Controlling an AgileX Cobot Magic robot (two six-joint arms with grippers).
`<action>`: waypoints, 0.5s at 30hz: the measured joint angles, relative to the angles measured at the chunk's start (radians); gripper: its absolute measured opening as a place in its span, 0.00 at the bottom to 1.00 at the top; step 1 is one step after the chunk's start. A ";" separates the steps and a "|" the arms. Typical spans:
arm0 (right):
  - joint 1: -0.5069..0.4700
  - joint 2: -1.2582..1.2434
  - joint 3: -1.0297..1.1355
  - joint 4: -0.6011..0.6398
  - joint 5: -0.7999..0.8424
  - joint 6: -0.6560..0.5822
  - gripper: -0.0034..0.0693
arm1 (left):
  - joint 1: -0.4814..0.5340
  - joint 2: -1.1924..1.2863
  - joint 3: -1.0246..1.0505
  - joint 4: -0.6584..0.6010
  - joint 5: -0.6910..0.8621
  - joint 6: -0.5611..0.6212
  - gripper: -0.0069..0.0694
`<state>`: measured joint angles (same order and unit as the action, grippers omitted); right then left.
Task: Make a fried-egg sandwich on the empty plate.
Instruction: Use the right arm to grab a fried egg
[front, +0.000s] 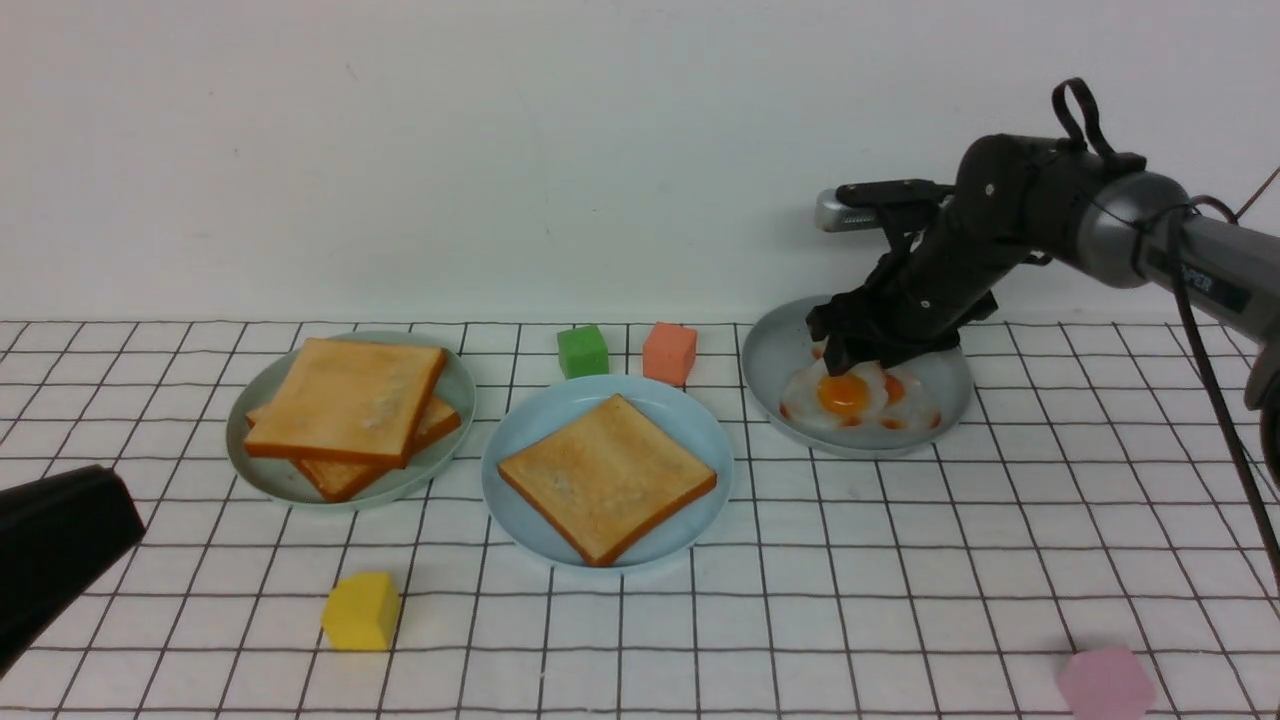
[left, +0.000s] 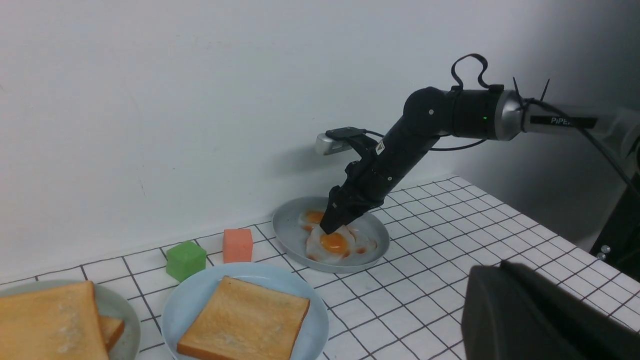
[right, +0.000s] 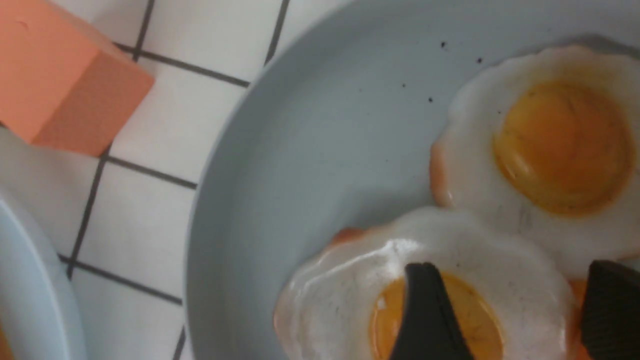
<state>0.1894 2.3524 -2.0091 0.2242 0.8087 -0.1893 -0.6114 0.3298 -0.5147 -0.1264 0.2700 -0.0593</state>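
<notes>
The robot's right gripper should next grab the front fried egg by its white edge (right: 555, 282), so that it can lay the egg filling on the toast slice.
The sky-blue plate (front: 520, 420) at the centre holds one toast slice (front: 606, 477); both show in the left wrist view, plate (left: 185, 300) and toast (left: 245, 320). Three fried eggs lie overlapping on the grey plate (front: 780, 340) at the right; the front left fried egg (front: 845, 395) (right: 350, 285) is on top. My right gripper (front: 850, 360) (right: 515, 320) is open, low over that egg, one finger over its yolk, the other at its edge. My left gripper (front: 60, 540) (left: 480, 272) is shut and empty at the near left.
A pale grey-green plate (front: 250, 440) at the left holds stacked toast slices (front: 345, 400). A green cube (front: 582, 350) and a salmon cube (front: 669, 352) sit behind the blue plate. A yellow cube (front: 361, 610) and a pink block (front: 1105, 683) lie near the front. A wall stands behind.
</notes>
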 joint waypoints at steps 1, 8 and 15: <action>0.000 0.001 0.000 0.000 -0.007 0.001 0.63 | 0.000 0.000 0.000 0.000 0.000 0.000 0.07; 0.000 0.018 -0.001 0.000 -0.038 0.001 0.63 | 0.000 0.000 0.000 -0.014 0.002 -0.003 0.07; 0.000 0.019 -0.001 0.001 -0.038 0.008 0.61 | 0.000 0.000 0.000 -0.041 0.002 -0.004 0.07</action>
<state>0.1894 2.3711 -2.0099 0.2251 0.7703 -0.1817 -0.6114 0.3298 -0.5147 -0.1677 0.2721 -0.0633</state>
